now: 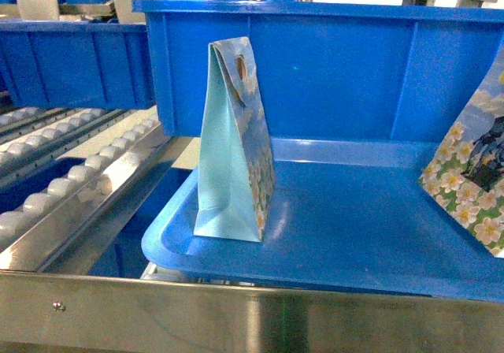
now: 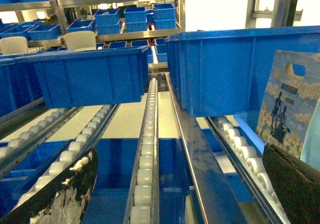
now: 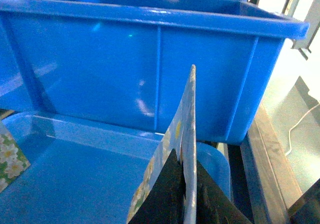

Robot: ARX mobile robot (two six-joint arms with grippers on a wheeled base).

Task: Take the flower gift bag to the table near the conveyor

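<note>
My left gripper is about to grab the flower gift bag by its thin upper edge (image 1: 231,44). It will then carry the bag to the table near the conveyor.
A flower gift bag (image 1: 234,144) stands upright on the blue tray (image 1: 354,227). Its pale-blue side faces me and nothing grips it. Neither gripper shows in the head view. My right gripper (image 3: 186,156) is shut on the upper edge of a daisy-printed paper bag (image 3: 186,114), seen edge-on near the tray's right end (image 3: 216,166). This is the bag with the dark figure picture at the right of the head view. My left gripper (image 2: 170,194) is open with nothing between its fingers, and it hangs over the conveyor (image 2: 145,149) of white rollers (image 1: 71,180). The table is out of view.
A floral bag with a dark figure picture (image 1: 472,187) is held in my right gripper at the tray's right (image 2: 286,109). A large blue bin (image 1: 331,69) stands behind the tray (image 3: 150,64). A steel rail (image 1: 252,317) crosses in front. More blue bins (image 2: 85,76) sit on the conveyor and the shelves.
</note>
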